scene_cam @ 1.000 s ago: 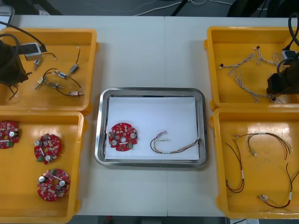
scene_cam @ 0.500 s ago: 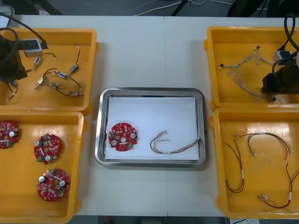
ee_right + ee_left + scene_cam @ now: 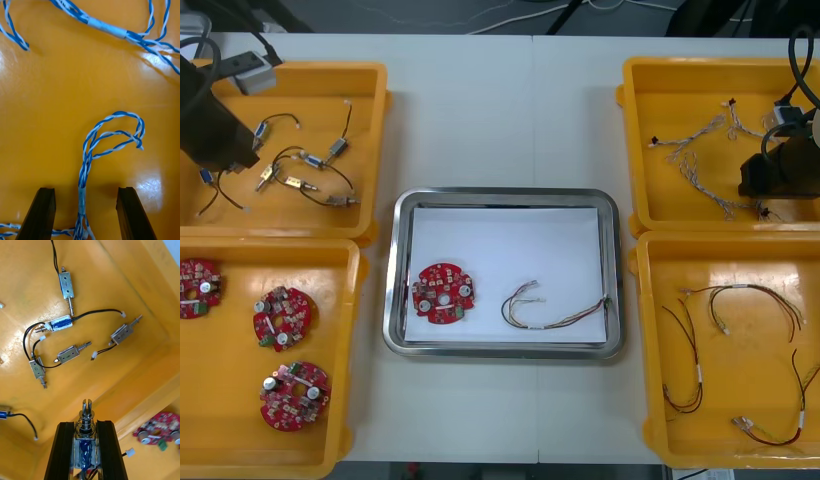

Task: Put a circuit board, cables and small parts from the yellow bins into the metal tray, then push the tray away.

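Note:
The right gripper grabs the cable by its narrow wrapped sleeve (image 3: pixel 82 200) next, since the cable's twisted pieces splay into slack loops past the cable's sleeve.
My left gripper (image 3: pixel 230 150) hangs over the far left yellow bin (image 3: pixel 300 72). In the left wrist view it (image 3: pixel 85 425) is shut on a small metal part (image 3: pixel 86 410) with a spring and a blue coil, held above the bin floor. Several more small metal parts (image 3: pixel 68 354) with black wires lie below. My right gripper (image 3: pixel 770 190) is low in the far right yellow bin (image 3: pixel 680 66), open (image 3: pixel 85 190), its fingers either side of a twisted blue and white cable (image 3: pixel 87 150). The metal tray (image 3: pixel 505 195) holds a round red circuit board (image 3: pixel 443 293) and a thin cable (image 3: pixel 555 312).
Three red circuit boards (image 3: pixel 282 318) lie in the near left bin (image 3: pixel 280 245). Black and red cables (image 3: pixel 740 300) lie in the near right bin (image 3: pixel 650 350). More blue and white cables (image 3: pixel 695 150) spread across the far right bin. Bare table lies beyond the tray.
My left gripper has risen and shifted right inside the far left bin with the small metal part. The right gripper has edged slightly left over the cables.

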{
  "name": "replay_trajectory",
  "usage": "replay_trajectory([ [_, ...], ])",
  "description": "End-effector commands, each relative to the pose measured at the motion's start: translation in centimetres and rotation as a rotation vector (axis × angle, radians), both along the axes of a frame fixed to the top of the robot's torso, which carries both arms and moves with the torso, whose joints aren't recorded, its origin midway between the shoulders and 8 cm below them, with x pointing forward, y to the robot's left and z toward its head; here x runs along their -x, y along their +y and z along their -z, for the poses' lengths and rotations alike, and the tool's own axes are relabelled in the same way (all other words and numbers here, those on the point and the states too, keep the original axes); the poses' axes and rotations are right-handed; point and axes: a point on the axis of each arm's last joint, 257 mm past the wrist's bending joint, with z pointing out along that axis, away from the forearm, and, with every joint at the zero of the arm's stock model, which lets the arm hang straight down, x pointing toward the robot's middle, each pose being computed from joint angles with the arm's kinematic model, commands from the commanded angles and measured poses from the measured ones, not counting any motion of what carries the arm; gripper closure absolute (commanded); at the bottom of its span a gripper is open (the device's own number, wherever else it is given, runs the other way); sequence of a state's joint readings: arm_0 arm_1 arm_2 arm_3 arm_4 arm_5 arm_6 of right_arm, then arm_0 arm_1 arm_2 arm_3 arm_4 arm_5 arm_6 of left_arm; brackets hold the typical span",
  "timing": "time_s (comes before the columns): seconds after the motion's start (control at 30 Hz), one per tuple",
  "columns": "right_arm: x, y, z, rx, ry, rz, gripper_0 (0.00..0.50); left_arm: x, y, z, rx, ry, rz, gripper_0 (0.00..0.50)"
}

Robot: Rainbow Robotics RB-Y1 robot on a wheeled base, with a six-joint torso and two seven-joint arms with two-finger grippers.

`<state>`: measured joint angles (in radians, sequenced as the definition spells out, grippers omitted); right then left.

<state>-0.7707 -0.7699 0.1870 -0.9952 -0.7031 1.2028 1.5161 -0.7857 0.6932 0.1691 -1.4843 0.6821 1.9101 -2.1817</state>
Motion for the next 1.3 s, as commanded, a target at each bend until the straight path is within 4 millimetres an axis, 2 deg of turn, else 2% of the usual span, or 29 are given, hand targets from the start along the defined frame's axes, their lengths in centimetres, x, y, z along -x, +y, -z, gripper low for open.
replay_trajectory([
  [0.03,-0.9,2.0,0.1,0.004,-0.006,-0.046,0.085,-0.7,-0.8,-4.4,-0.058,-0.085,0.012,0.500],
  [0.1,-0.9,2.0,0.1,0.005,-0.005,-0.048,0.118,-0.7,-1.4,-4.3,-0.053,-0.084,-0.013,0.500],
  [0.17,-0.9,1.9,0.1,0.008,-0.005,-0.050,0.129,-0.6,-2.0,-4.4,-0.046,-0.088,-0.039,0.500],
  [0.87,0.7,1.2,0.7,0.029,0.064,-0.067,0.137,0.5,-9.0,-2.9,0.068,-0.085,-0.296,0.500],
  [0.9,0.7,1.2,0.7,0.030,0.064,-0.066,0.178,0.6,-9.2,-2.8,0.071,-0.084,-0.302,0.500],
  [0.93,0.7,1.3,0.8,0.030,0.065,-0.069,0.337,0.7,-9.7,-2.6,0.079,-0.082,-0.318,0.500],
  [0.97,0.8,1.1,0.9,0.032,0.067,-0.066,0.456,0.8,-10.1,-2.4,0.086,-0.081,-0.336,0.500],
  [1.03,0.8,1.2,0.9,0.031,0.067,-0.070,0.500,1.0,-10.6,-2.1,0.091,-0.080,-0.354,0.500],
  [1.3,0.6,1.1,0.3,0.044,0.058,-0.091,0.500,1.4,-13.1,-0.5,0.101,-0.089,-0.438,0.500],
])
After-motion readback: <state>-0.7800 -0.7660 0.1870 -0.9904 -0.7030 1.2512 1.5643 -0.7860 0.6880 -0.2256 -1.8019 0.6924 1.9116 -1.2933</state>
